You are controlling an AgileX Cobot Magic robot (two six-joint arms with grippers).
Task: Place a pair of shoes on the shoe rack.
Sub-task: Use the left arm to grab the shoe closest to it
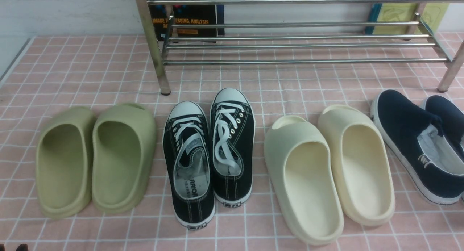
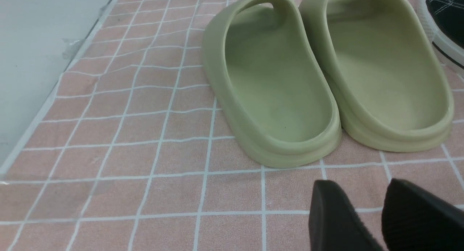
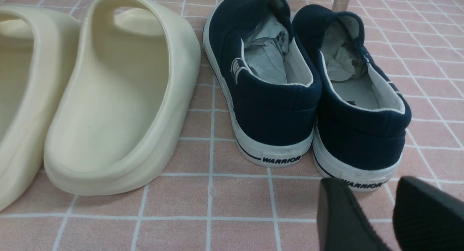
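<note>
The other sneaker (image 1: 233, 153) stands tight against the inner side of one black canvas sneaker, so the left gripper should next grab that one by its outer collar edge (image 1: 174, 179).
Two black canvas sneakers with white laces, the pair of shoes, stand side by side on the pink checked cloth, the left one (image 1: 188, 164) and the right one (image 1: 232, 146), toes toward the shoe rack (image 1: 290, 61). The rack is a silver tube frame at the back, with nothing on its bars. In the left wrist view my left gripper (image 2: 360, 185) is open and empty over bare cloth, behind the heels of the green slides (image 2: 275, 95); a sliver of one sneaker (image 2: 444, 15) shows at the edge. My right gripper (image 3: 366, 184) is open and empty just behind the heel of a navy slip-on (image 3: 359, 135).
Green slides (image 1: 94, 157) lie left of the sneakers, cream slides (image 1: 326, 171) right of them, and navy slip-ons (image 1: 413, 142) at far right. Books (image 1: 188, 15) lean on the wall behind the rack. The cloth's left edge (image 2: 54, 95) borders grey floor.
</note>
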